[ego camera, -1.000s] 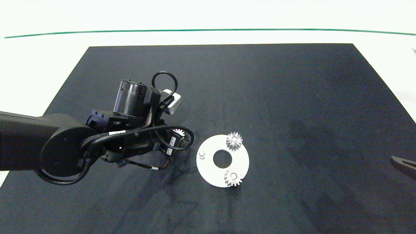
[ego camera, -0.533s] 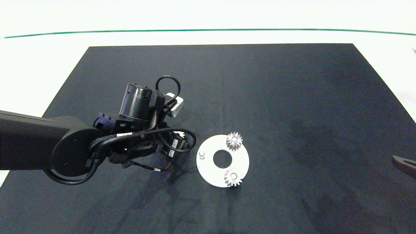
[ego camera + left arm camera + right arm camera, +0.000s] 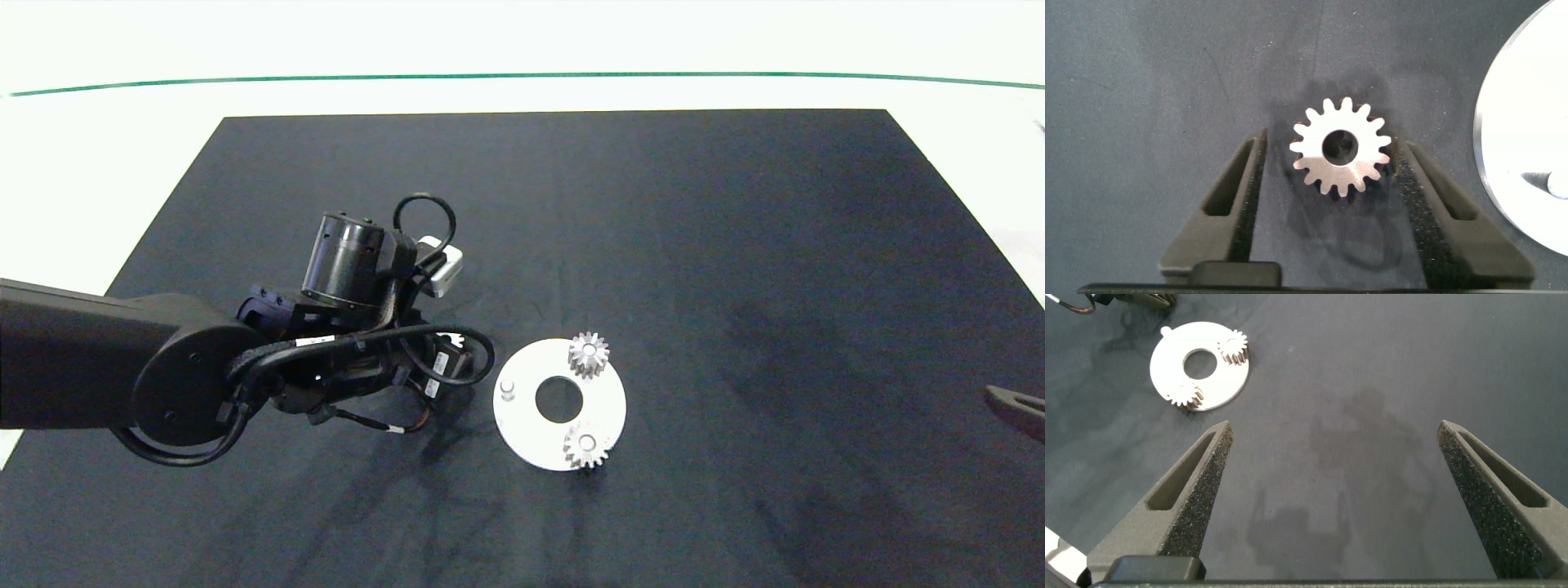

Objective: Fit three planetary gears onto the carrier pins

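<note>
I should hold the planetary gear with my left gripper by its toothed rim, which keeps the gear's center hole free for the bare pin (image 3: 507, 390).
A white round disc (image 3: 608, 404) lies mid-mat with two planetary gears seated on its pins, one at the far side (image 3: 588, 354) and one at the near side (image 3: 585, 445). The third carrier pin (image 3: 507, 385) stands bare at the disc's left. A third gear (image 3: 1340, 147) lies flat on the mat just left of the disc (image 3: 1527, 139). My left gripper (image 3: 1331, 175) is open and straddles that gear, fingers (image 3: 1237, 204) on either side with small gaps. In the head view the left arm hides most of this gear (image 3: 451, 337). My right gripper (image 3: 1331, 474) is open and empty at the mat's right edge (image 3: 1016, 408).
A black mat (image 3: 735, 245) covers the table, with white tabletop around it and a green line (image 3: 522, 76) along the far side. The left arm's wrist and cables (image 3: 367, 327) sit close to the disc's left rim.
The left arm has shifted slightly right and toward the near side, coming down around the loose gear. The disc, its two gears and the right gripper have not moved.
</note>
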`<action>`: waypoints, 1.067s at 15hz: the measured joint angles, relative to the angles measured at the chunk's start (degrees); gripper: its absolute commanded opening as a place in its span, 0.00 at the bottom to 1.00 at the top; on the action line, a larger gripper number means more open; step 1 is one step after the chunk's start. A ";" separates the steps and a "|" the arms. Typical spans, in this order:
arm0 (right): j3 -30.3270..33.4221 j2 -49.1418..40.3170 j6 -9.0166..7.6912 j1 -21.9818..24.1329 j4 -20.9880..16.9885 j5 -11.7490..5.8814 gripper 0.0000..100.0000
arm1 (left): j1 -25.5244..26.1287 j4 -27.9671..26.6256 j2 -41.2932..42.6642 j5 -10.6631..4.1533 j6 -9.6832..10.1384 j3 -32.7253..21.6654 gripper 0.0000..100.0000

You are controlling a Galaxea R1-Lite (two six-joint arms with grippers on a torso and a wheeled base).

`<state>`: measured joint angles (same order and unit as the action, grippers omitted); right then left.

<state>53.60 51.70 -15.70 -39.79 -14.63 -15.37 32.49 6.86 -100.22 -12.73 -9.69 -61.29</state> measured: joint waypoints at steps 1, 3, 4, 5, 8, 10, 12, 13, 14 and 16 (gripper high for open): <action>0.00 0.00 -0.02 0.00 0.02 0.00 1.00 | 0.04 0.00 0.00 0.00 0.00 0.02 0.54; 0.00 0.01 0.00 0.00 0.02 0.00 1.00 | 0.23 -0.04 -0.13 0.00 0.13 0.02 0.50; 0.00 0.04 0.00 0.00 0.02 0.00 1.00 | 0.26 -0.01 -0.24 0.00 0.13 0.29 0.48; 0.00 0.04 0.00 0.00 0.02 0.00 1.00 | 0.28 0.00 -0.30 -0.02 0.13 0.50 0.45; 0.01 0.06 0.00 0.00 0.05 0.00 1.00 | 0.34 0.18 -0.37 -0.02 0.18 0.68 0.39; 0.00 0.06 -0.02 0.00 0.05 0.00 1.00 | 0.37 0.22 -0.37 -0.02 0.22 0.72 0.36; 0.01 0.06 0.00 0.00 0.02 0.00 1.00 | 0.39 0.30 -0.37 -0.02 0.29 0.71 0.32; 0.00 0.06 -0.02 0.00 0.05 0.00 1.00 | 0.44 0.30 -0.39 -0.02 0.38 0.71 0.30; 0.00 0.06 0.00 0.00 0.02 0.00 1.00 | 0.45 0.33 -0.39 -0.02 0.41 0.71 0.27; 0.00 0.06 0.00 0.00 0.05 0.00 1.00 | 0.45 0.44 -0.39 0.00 1.10 0.68 0.24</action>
<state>53.60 51.76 -15.70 -39.79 -14.58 -15.37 32.94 7.30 -100.61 -12.73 -8.59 -60.61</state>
